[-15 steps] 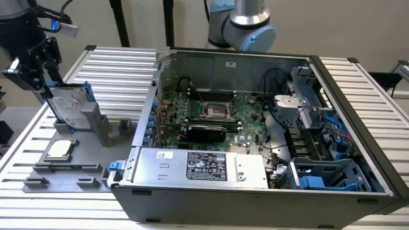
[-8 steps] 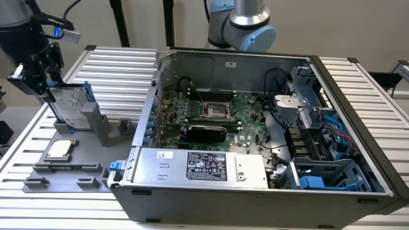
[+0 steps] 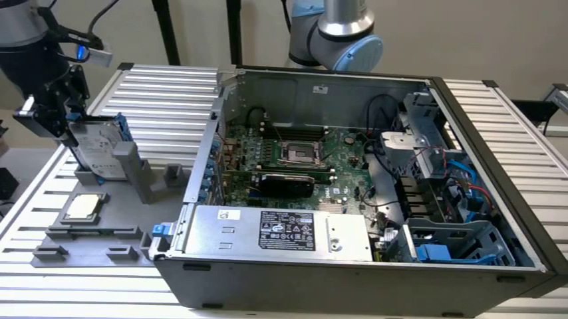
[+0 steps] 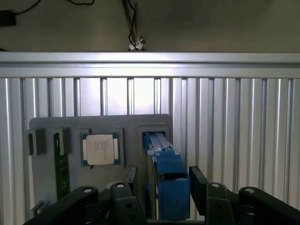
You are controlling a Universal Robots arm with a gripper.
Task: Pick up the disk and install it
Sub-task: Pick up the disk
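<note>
My gripper grabs the disk by the blue frame's top end next, to install the disk in the computer case.
The disk stands on edge in a slot of the grey holder plate, at the exterior view's left. Its silver face with a white label and its blue frame are visible. My gripper is down over the disk's top, open. In the wrist view the gripper has one black finger on each side of the blue frame. There is a small gap on one side, and the other finger is close to the frame. The disk still rests in the slot.
A small square silver chip lies in a pocket of the holder plate, near the disk. The open computer case sits to the exterior view's right, with a grey power supply box and a blue drive bay. Everything rests on a slatted aluminium table.
</note>
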